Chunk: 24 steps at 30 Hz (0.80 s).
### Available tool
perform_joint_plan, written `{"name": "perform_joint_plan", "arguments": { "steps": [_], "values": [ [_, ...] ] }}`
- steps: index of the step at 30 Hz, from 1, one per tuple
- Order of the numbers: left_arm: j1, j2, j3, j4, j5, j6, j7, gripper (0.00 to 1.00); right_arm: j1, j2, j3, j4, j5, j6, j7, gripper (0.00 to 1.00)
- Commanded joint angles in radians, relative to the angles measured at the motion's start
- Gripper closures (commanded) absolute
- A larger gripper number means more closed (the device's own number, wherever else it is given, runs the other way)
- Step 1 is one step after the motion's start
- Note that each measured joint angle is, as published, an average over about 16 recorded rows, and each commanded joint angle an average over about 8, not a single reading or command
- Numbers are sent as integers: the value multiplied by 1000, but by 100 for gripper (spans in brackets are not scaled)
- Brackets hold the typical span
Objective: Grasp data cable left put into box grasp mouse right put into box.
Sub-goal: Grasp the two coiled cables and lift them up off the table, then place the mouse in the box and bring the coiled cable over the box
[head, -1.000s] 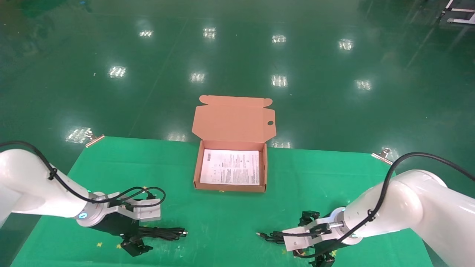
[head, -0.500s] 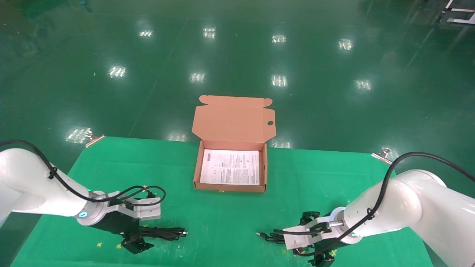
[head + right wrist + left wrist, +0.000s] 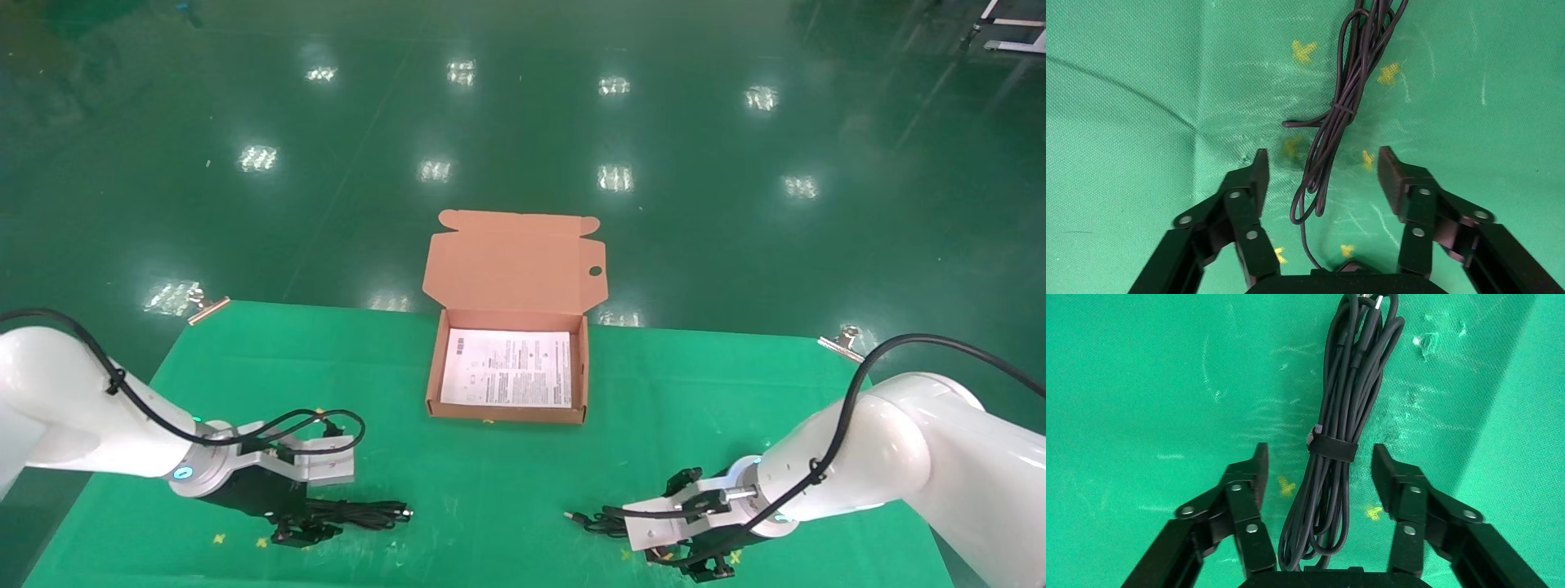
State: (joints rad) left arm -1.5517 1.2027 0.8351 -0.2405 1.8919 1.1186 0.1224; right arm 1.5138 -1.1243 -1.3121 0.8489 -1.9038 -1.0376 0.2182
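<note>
The left gripper grabs the data cable by its strapped middle (image 3: 1332, 448) next, since the cable's loops fan out loose at both ends.
The data cable (image 3: 1352, 373), a long black bundle held by a strap, lies on the green cloth at the front left (image 3: 368, 513). My left gripper (image 3: 1319, 454) is open and low over it, one finger on each side of the looped end. At the front right, my right gripper (image 3: 1322, 156) is open over the mouse's bundled thin cord (image 3: 1333, 122). Only a dark edge of the mouse (image 3: 1349, 267) shows under the gripper's base. The cardboard box (image 3: 507, 412) stands open at the table's middle back, lid (image 3: 515, 265) upright, with a white printed sheet (image 3: 507, 367) inside.
The table (image 3: 490, 482) is covered in green cloth with small yellow cross marks. Metal clamps hold its far corners (image 3: 208, 308) (image 3: 842, 339). The mouse cord's plug (image 3: 572, 516) points toward the middle front. A shiny green floor lies beyond.
Both grippers have begun to close over their bundles. Cable, cord and box have not moved.
</note>
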Motion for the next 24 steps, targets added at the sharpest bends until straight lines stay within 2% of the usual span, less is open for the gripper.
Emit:
{"name": "perform_joint_plan", "arguments": {
  "steps": [1,18,24],
  "values": [
    [0,0,0,-1,0,0,0,100,0,0,0,1,0,-1,0,100],
    [0,-2,0,-5,0,2,-1,100,1,1,-1,4,-1,-1,1,100],
    [-23,-35,-20,-35,-31,37,34,100,24,21,15,21,4,2,27,100]
  ]
}}
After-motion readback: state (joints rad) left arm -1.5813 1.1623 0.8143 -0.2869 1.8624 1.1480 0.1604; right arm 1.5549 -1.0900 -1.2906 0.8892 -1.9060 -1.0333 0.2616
